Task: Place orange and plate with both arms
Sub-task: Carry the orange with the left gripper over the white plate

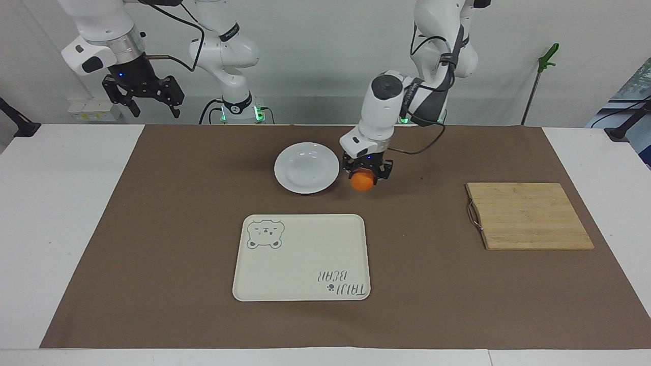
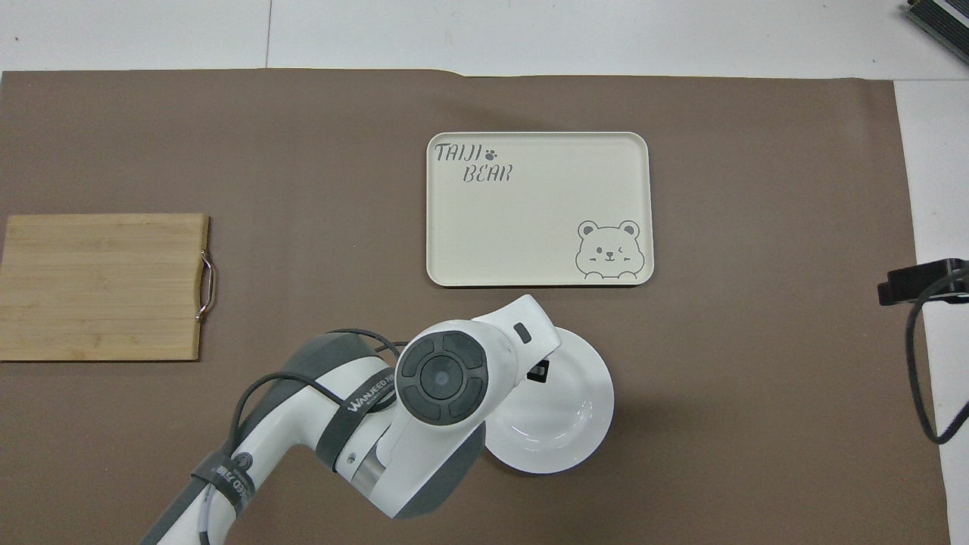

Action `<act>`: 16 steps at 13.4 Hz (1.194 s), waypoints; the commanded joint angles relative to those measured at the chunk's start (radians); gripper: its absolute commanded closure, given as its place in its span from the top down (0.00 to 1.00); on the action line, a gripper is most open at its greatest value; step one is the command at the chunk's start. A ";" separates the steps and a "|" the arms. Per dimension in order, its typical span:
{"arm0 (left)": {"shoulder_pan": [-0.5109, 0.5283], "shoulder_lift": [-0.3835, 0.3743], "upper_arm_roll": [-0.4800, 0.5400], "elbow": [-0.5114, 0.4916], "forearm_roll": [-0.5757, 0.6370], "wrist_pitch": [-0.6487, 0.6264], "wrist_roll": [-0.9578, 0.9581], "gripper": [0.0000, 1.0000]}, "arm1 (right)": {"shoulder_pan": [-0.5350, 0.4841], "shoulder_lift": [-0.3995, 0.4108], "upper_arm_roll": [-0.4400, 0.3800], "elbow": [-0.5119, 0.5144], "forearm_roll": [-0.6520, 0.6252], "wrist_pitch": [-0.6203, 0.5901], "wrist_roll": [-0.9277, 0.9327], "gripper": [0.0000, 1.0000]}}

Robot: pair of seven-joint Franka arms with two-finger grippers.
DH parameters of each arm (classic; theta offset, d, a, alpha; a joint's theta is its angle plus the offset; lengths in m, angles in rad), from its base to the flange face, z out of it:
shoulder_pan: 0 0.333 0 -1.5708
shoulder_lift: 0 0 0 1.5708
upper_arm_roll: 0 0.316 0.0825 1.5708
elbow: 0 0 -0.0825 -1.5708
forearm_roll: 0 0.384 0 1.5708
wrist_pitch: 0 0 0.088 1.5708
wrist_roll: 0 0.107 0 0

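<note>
The orange is still short of the white plate's empty middle, so my left gripper should move it about 8 cm across toward that middle and about 7 cm down next, before opening.
My left gripper is shut on the orange, a small bright-orange fruit. It holds the orange a little above the brown mat, just beside the rim of the white plate on the side toward the left arm's end. In the overhead view the left arm covers the orange and part of the plate. My right gripper is open and empty. It hangs raised at the right arm's end of the table, by the robots' edge, and waits.
A cream tray with a bear drawing lies farther from the robots than the plate; it also shows in the overhead view. A wooden cutting board with a metal handle lies toward the left arm's end.
</note>
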 commanded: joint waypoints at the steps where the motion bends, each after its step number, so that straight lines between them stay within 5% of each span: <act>1: -0.069 0.003 0.022 -0.021 -0.026 0.044 -0.042 0.00 | -0.006 -0.007 0.004 -0.008 0.008 0.009 -0.003 1.00; 9: -0.152 0.101 0.022 -0.027 -0.035 0.133 -0.072 0.00 | -0.007 -0.007 0.004 -0.008 0.009 0.009 -0.003 1.00; 12: -0.155 0.110 0.022 -0.023 -0.035 0.132 -0.084 0.10 | -0.006 -0.007 0.004 -0.008 0.009 0.009 -0.003 1.00; 14: -0.154 0.110 0.022 -0.021 -0.035 0.118 -0.084 0.66 | -0.006 -0.007 0.004 -0.008 0.008 0.009 -0.003 1.00; 16: -0.154 0.106 0.022 -0.019 -0.035 0.081 -0.070 0.78 | -0.006 -0.007 0.004 -0.008 0.008 0.009 -0.003 1.00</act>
